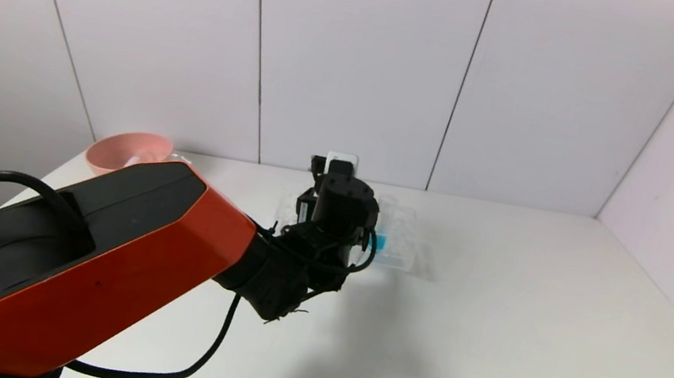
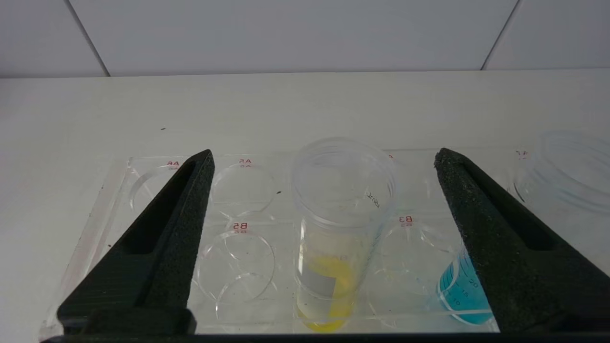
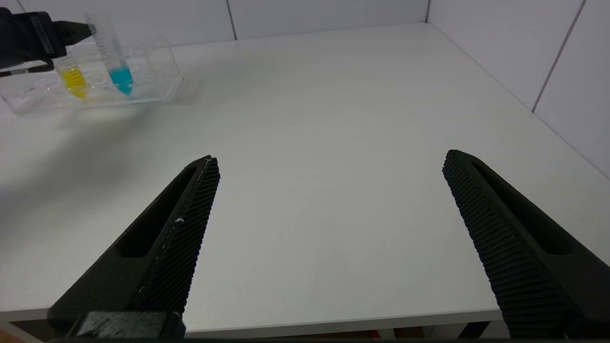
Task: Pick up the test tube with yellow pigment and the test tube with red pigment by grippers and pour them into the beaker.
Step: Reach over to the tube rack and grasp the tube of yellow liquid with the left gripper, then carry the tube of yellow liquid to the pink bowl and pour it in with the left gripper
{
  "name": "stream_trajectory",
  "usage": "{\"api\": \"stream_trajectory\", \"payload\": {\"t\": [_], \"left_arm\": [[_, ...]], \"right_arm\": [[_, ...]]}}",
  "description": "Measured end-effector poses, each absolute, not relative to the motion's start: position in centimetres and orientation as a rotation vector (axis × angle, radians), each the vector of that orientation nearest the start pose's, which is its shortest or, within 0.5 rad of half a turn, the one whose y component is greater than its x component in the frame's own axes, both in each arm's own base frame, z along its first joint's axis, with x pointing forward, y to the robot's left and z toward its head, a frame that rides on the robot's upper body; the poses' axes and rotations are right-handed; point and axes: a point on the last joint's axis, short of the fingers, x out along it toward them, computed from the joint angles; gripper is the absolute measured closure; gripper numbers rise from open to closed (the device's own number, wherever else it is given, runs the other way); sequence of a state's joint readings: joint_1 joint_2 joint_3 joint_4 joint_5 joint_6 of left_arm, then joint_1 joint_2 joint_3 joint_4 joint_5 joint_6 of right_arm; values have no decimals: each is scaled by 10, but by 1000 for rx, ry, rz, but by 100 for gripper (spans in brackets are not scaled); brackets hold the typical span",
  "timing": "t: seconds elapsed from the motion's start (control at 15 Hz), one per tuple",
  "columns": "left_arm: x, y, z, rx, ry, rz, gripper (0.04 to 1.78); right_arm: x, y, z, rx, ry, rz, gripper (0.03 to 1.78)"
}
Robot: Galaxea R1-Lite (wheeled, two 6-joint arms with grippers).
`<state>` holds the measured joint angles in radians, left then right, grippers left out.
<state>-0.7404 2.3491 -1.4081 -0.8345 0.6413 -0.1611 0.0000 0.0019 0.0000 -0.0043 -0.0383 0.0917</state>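
Note:
I should next grab the yellow test tube with my left gripper by the upper part under its rim, because only the upper end of the test tube is above the rack.
The test tube with yellow pigment (image 2: 333, 238) stands upright in a clear many-holed rack (image 2: 109, 200). My left gripper (image 2: 324, 153) is open, with one finger on each side of the tube's upper part and not touching it. In the head view my left wrist (image 1: 340, 210) hides the fingers and this tube. From the right wrist view the yellow tube (image 3: 75, 81) shows in the rack (image 3: 157, 90). My right gripper (image 3: 332, 156) is open and empty above the table's front edge. The test tube with red pigment and the beaker are not in view.
A blue-tipped tube (image 2: 460, 295) stands in the rack beside the yellow one, close to one left finger; it also shows in the head view (image 1: 379, 241). A pink bowl (image 1: 128, 150) sits at the table's far left. White walls close the back and right.

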Motion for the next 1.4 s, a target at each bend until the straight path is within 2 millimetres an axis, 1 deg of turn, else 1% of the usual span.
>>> {"api": "stream_trajectory", "payload": {"t": [0.13, 0.33, 0.4, 0.47, 0.73, 0.93, 1.07, 1.4], "left_arm": [[357, -309, 106, -93, 90, -93, 55], [357, -309, 106, -93, 90, -94, 112], [356, -310, 106, -92, 90, -96, 128], [356, -310, 107, -93, 90, -97, 134], [355, -311, 108, -93, 88, -99, 136], [355, -312, 118, -88, 70, -101, 136], [353, -311, 131, -71, 44, -106, 136], [349, -312, 179, -63, -13, -119, 136]], "right_arm": [[-23, -1, 76, 92, -4, -38, 10], [-23, -1, 76, 92, -4, -38, 10], [-23, -1, 76, 92, -4, -38, 10], [-23, -1, 76, 92, -4, -38, 10], [-23, -1, 76, 91, -4, -38, 10], [-23, -1, 76, 92, -4, -38, 10], [-23, -1, 76, 91, -4, -38, 10], [-23, -1, 76, 92, -4, -38, 10]]}}
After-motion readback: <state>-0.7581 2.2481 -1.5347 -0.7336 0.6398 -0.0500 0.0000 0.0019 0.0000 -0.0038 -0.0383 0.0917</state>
